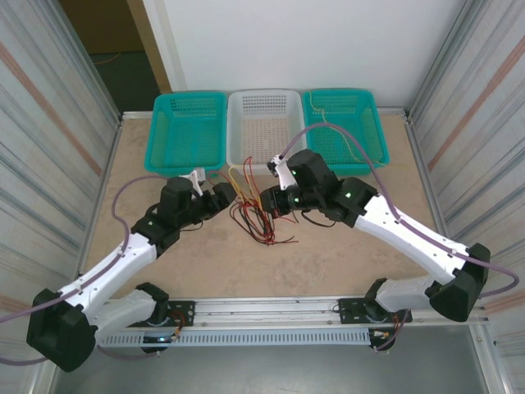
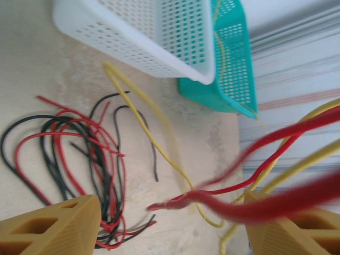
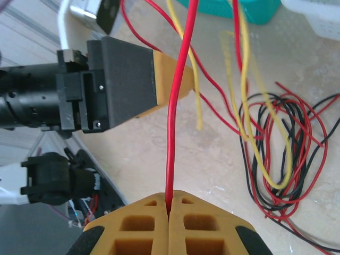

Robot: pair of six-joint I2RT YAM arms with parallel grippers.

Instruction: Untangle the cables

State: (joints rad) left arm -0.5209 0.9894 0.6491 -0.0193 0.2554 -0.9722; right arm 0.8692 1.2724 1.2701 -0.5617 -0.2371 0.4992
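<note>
The left gripper will next grab the red cable's loose part (image 1: 241,194) (image 2: 193,198) above the heap, and the right gripper already has a red cable between its closed fingers.
The cables (image 1: 258,217), a heap of thin red, black and yellow wires, lie on the table between both arms. My right gripper (image 3: 169,208) is shut on one red cable (image 3: 178,106), which runs straight up from the pinched fingertips, past the left gripper's finger (image 3: 159,79). My left gripper (image 2: 170,226) is open with its yellow fingers (image 2: 53,226) wide apart. A blurred red cable (image 2: 223,196) crosses loosely between them and over the right finger. Beyond lie the red and black loops (image 2: 79,143) and a yellow cable (image 2: 149,122). In the top view the left gripper (image 1: 233,194) and right gripper (image 1: 264,199) face each other above the heap.
Three baskets stand along the far edge: a teal one (image 1: 187,131), a white one (image 1: 264,123) and another teal one (image 1: 344,123) with a yellow wire (image 1: 349,139) in it. Corrugated walls close both sides. A rail (image 1: 271,308) runs along the near edge.
</note>
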